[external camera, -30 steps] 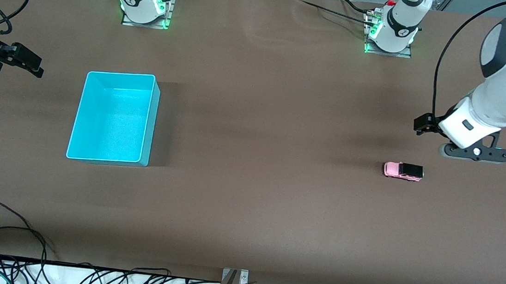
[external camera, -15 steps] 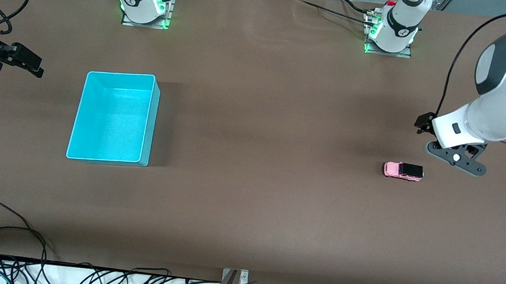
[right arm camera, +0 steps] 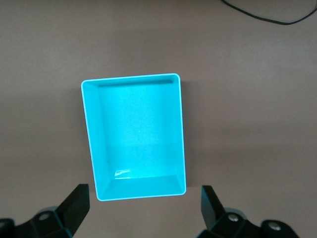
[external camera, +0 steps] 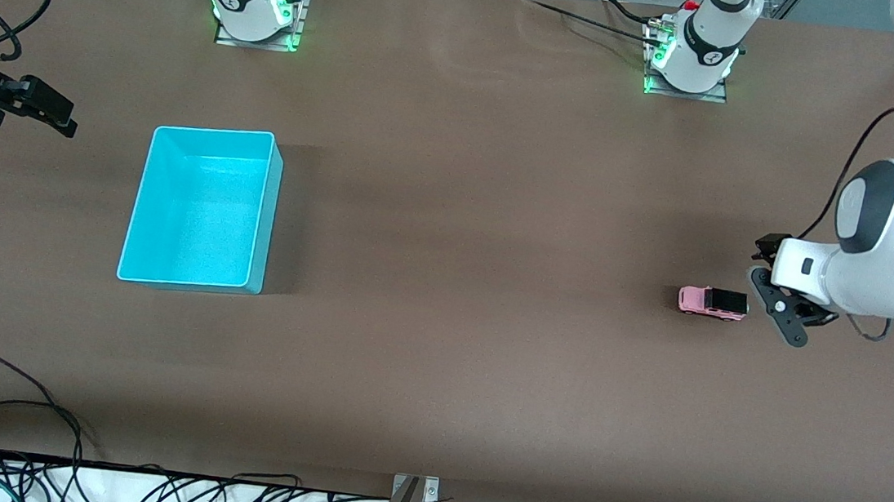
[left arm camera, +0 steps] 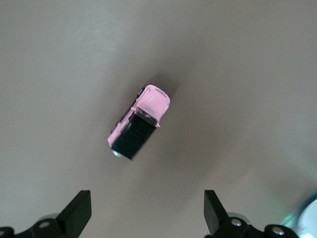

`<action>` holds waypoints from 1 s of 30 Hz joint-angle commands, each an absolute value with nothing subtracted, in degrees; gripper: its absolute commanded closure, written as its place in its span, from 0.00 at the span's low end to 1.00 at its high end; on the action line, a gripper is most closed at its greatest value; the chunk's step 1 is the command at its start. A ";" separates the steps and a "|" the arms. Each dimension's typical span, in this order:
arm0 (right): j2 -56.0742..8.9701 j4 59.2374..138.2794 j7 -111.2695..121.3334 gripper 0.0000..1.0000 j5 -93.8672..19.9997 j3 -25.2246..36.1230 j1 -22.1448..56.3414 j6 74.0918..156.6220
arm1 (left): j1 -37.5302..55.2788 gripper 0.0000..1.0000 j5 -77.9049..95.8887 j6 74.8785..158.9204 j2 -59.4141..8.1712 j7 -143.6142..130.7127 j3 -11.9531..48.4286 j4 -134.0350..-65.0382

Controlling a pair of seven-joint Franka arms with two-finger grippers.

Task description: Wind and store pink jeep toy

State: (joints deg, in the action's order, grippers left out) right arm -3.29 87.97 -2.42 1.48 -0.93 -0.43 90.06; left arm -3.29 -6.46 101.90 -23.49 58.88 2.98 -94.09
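My left gripper will next take hold of the jeep by its black roof section [external camera: 729,301] [left arm camera: 133,137] and pull it backward along the table, so that the pink jeep toy can be wound and stored.
The pink jeep toy [external camera: 713,302] stands on its wheels on the brown table toward the left arm's end, pink with a black roof. My left gripper [external camera: 779,309] hangs just beside it. In the left wrist view the jeep [left arm camera: 138,121] lies a little ahead of my open left gripper [left arm camera: 147,208], and nothing is between the fingers. My right gripper [external camera: 42,107] waits at the right arm's end of the table. In the right wrist view that gripper [right arm camera: 143,203] is open and looks down on the turquoise bin [right arm camera: 131,77].
The turquoise bin [external camera: 212,130] stands toward the right arm's end, with nothing in it. Both arm bases [external camera: 255,7] [external camera: 691,53] sit along the table's back edge. Black cables [external camera: 5,413] and a metal bracket [external camera: 411,494] lie at the front edge.
The left arm has swung its hand down and toward the front camera, ending near the jeep but still well above the table. The jeep, the bin and the right arm have not moved.
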 commanded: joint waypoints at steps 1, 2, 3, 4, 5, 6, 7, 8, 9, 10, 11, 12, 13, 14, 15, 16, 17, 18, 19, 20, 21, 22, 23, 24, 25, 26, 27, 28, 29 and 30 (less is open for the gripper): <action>-2.46 88.68 -2.90 0.00 2.20 -1.05 -0.53 89.74 | -4.04 0.00 -7.38 106.78 -26.37 72.05 3.34 -94.48; -2.46 88.68 -2.90 0.00 2.20 -1.05 -0.53 89.74 | -4.22 0.00 -7.56 108.35 -26.45 74.16 3.34 -95.09; -2.46 88.68 -2.90 0.00 2.20 -1.05 -0.53 89.74 | -4.31 0.00 -7.73 109.94 -26.63 76.09 3.34 -95.88; -2.46 88.68 -2.90 0.00 2.20 -1.05 -0.53 89.74 | -4.31 0.00 -7.82 111.60 -26.72 77.68 3.34 -96.76; -2.46 88.68 -2.90 0.00 2.20 -1.05 -0.53 89.74 | -4.31 0.00 -7.91 113.36 -26.72 79.09 3.34 -97.72; -2.46 88.68 -2.90 0.00 2.20 -1.05 -0.53 89.74 | -4.31 0.00 -7.91 114.68 -26.72 80.06 3.34 -98.52; -2.46 88.68 -2.90 0.00 2.20 -1.05 -0.53 89.74 | -4.31 0.00 -7.91 116.09 -26.81 80.85 3.34 -99.48; -2.46 88.68 -2.90 0.00 2.20 -1.05 -0.53 89.74 | -4.39 0.00 -8.00 117.58 -26.81 81.47 3.34 -100.36; -2.46 88.68 -2.90 0.00 2.20 -1.14 -0.53 89.74 | -4.39 0.00 -8.00 119.08 -26.72 82.00 3.34 -101.59; -2.46 88.68 -2.90 0.00 2.20 -1.06 -0.53 89.74 | -4.48 0.00 -8.00 120.66 -26.72 82.61 3.34 -102.73; -2.46 88.68 -2.81 0.00 2.20 -1.05 -0.53 89.74 | -4.74 0.00 -8.09 122.15 -26.63 83.14 3.34 -103.96; -2.46 88.68 -2.90 0.00 2.20 -1.05 -0.53 89.74 | -4.92 0.00 -8.35 123.91 -26.46 83.67 3.34 -105.37; -2.46 88.68 -2.90 0.00 2.20 -1.05 -0.53 89.74 | -5.01 0.00 -8.78 125.40 -26.28 84.02 3.34 -106.60; -2.46 88.68 -2.90 0.00 2.20 -1.14 -0.53 89.74 | -5.10 0.00 -9.57 127.25 -26.11 84.37 3.34 -107.66; -2.46 88.68 -2.90 0.00 2.20 -1.06 -0.53 89.74 | -5.10 0.00 -10.36 129.01 -26.02 84.64 3.34 -108.80; -2.46 88.68 -2.90 0.00 2.20 -1.05 -0.53 89.74 | -5.18 0.00 -10.98 130.42 -25.93 84.73 3.34 -109.68; -2.46 88.68 -2.90 0.00 2.20 -1.05 -0.53 89.74 | -5.19 0.00 -11.25 131.39 -25.93 84.73 3.34 -110.38; -2.46 88.68 -2.81 0.00 2.20 -1.14 -0.53 89.74 | -5.36 0.00 -11.42 132.18 -25.93 84.73 3.34 -111.00; -2.46 88.68 -2.90 0.00 2.20 -1.06 -0.53 89.74 | -5.54 0.00 -11.51 132.54 -25.93 84.73 3.34 -111.44; -2.46 88.68 -2.81 0.00 2.20 -1.05 -0.53 89.74 | -5.71 0.00 -11.51 132.89 -25.93 84.73 3.34 -111.97; -2.46 88.68 -2.81 0.00 2.20 -1.05 -0.53 89.74 | -5.80 0.00 -11.51 133.24 -25.93 84.73 3.34 -112.32; -2.46 88.68 -2.81 0.00 2.20 -1.05 -0.53 89.74 | -5.89 0.00 -11.51 134.03 -26.01 84.73 3.34 -112.76; -2.46 88.68 -2.90 0.00 2.20 -1.05 -0.53 89.74 | -5.89 0.00 -11.51 134.73 -26.02 84.81 3.34 -113.29; -2.46 88.68 -2.81 0.00 2.20 -1.05 -0.53 89.74 | -5.89 0.00 -11.51 135.52 -26.02 84.81 3.34 -114.07; -2.46 88.68 -2.81 0.00 2.20 -1.05 -0.53 89.74 | -5.89 0.00 -11.51 136.31 -26.02 84.81 3.34 -114.87; -2.46 88.68 -2.81 0.00 2.20 -1.05 -0.53 89.74 | -5.89 0.00 -11.51 137.28 -26.02 84.81 3.34 -115.57; -2.46 88.68 -2.81 0.00 2.20 -1.05 -0.53 89.74 | -5.89 0.00 -11.51 138.42 -26.02 84.81 3.34 -116.19; -2.46 88.68 -2.81 0.00 2.20 -1.05 -0.53 89.74 | -5.89 0.00 -11.51 139.73 -26.02 84.81 3.34 -116.71; -2.46 88.68 -2.81 0.00 2.20 -1.05 -0.53 89.74 | -5.89 0.00 -11.51 140.79 -26.19 84.90 3.34 -117.33; -2.46 88.68 -2.81 0.00 2.20 -1.05 -0.53 89.74 | -5.89 0.00 -11.51 142.11 -26.37 84.82 3.34 -118.03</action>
State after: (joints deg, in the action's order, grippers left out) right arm -3.29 87.97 -2.42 1.48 -0.93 -0.43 90.05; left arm -5.34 -9.95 136.84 -27.82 83.81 2.98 -113.54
